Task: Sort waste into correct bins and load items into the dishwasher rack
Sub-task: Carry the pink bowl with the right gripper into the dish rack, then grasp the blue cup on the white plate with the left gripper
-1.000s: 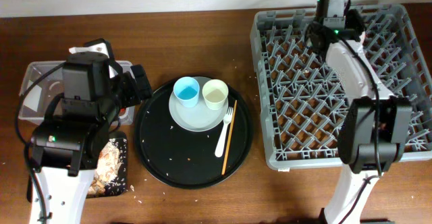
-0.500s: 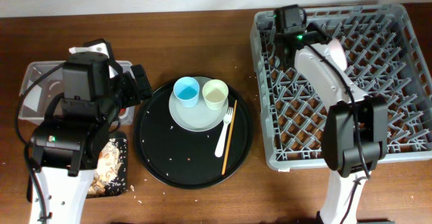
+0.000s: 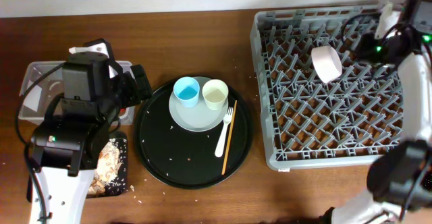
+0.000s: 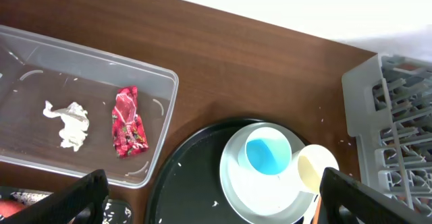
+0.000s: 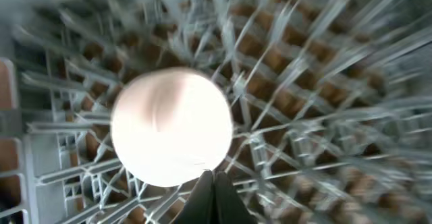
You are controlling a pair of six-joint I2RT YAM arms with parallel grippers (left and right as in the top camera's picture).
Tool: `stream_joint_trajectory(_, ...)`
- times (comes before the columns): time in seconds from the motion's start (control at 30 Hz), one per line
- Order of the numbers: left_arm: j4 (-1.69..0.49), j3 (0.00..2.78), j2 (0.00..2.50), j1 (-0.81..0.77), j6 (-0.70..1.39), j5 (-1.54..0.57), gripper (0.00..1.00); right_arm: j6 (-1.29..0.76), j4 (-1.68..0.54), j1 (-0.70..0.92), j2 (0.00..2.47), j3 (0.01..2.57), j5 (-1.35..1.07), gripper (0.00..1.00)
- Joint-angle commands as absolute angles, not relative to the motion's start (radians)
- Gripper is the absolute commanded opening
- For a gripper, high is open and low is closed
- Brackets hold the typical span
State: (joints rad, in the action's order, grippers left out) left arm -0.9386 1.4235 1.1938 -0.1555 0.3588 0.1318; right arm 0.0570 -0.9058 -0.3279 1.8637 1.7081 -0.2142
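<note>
I need to grab the blue cup by its open rim with my left gripper. The cup's closed end then stays free to hand over to my right gripper.
The pale pinkish-white bowl stands tilted among the pegs at the back of the grey dishwasher rack. My right gripper is just right of it, shut and empty. In the right wrist view its tips meet at the bowl's rim. The blue cup and cream cup stand on the grey-green plate. The white fork and chopsticks lie beside it. My left gripper is open above the tray's left edge. The red wrapper and white tissue lie in the clear tub.
The tableware sits on a big round black tray with crumbs on it. A shallow black tray with food scraps lies by my left arm's base. The rack's corner shows in the left wrist view.
My right arm has swung from the rack's back left corner over to its right side. The bowl now stands free in the rack. The left arm has not moved.
</note>
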Motion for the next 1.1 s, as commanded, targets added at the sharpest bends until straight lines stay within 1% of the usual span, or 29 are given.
stream_joint_trajectory(0.0,-0.937,1.441,1.187,-0.152,0.35,0.139,0.99,0.047,-0.91,-0.281,1.974,1.705,-0.419,0.04)
stream_joint_trajectory(0.13,-0.937,1.441,1.187,-0.152,0.35,0.139,0.99,0.052,-0.902,-0.201,1.995,1.705,-0.408,0.05)
stream_joint_trajectory(0.2,-0.937,1.441,1.187,-0.152,0.35,0.139,0.99,0.051,-0.91,-0.19,1.986,1.723,-0.408,0.05)
stream_joint_trajectory(0.23,-0.937,1.441,1.187,-0.152,0.35,0.139,0.99,0.046,-0.948,-0.19,1.967,1.761,-0.408,0.07)
stream_joint_trajectory(0.3,-0.937,1.441,1.187,-0.152,0.35,0.139,0.99,0.013,-1.015,-0.179,1.916,1.826,-0.416,0.08)
stream_joint_trajectory(0.37,-0.937,1.441,1.187,-0.152,0.35,0.139,0.99,0.013,-1.068,-0.108,1.824,1.858,-0.415,0.14)
stream_joint_trajectory(0.4,-0.937,1.441,1.187,-0.152,0.35,0.139,0.99,0.014,-1.086,-0.062,1.789,1.858,-0.414,0.2)
stream_joint_trajectory(0.43,-0.937,1.441,1.187,-0.152,0.35,0.139,0.99,0.014,-1.106,-0.015,1.767,1.858,-0.408,0.32)
stream_joint_trajectory(0.5,-0.937,1.441,1.187,-0.152,0.35,0.139,0.99,0.013,-1.151,0.045,1.767,1.857,-0.408,0.48)
stream_joint_trajectory(0.63,-0.937,1.441,1.187,-0.152,0.35,0.139,0.99,0.014,-1.143,0.202,1.774,1.855,-0.393,0.6)
stream_joint_trajectory(0.7,-0.937,1.441,1.187,-0.152,0.35,0.139,0.99,0.013,-1.141,0.282,1.79,1.852,-0.302,0.61)
stream_joint_trajectory(0.77,-0.937,1.441,1.187,-0.152,0.35,0.139,0.99,0.014,-1.158,0.318,1.796,1.851,-0.294,0.63)
stream_joint_trajectory(0.9,-0.936,1.441,1.187,-0.152,0.351,0.135,0.99,0.014,-1.172,0.321,1.796,1.851,-0.294,0.66)
stream_joint_trajectory(0.93,-0.895,1.441,1.187,-0.152,0.351,0.136,0.99,0.014,-1.184,0.321,1.796,1.851,-0.294,0.66)
stream_joint_trajectory(0.97,-0.873,1.441,1.187,-0.152,0.351,0.136,0.99,0.014,-1.194,0.321,1.796,1.851,-0.283,0.66)
stream_joint_trajectory(1.0,-0.885,1.44,1.191,-0.152,0.351,0.135,0.99,0.014,-1.213,0.321,1.796,1.851,-0.223,0.66)
stream_joint_trajectory(1.07,-0.904,1.417,1.243,-0.155,0.381,0.045,0.99,0.014,-1.212,0.321,1.796,1.851,-0.182,0.66)
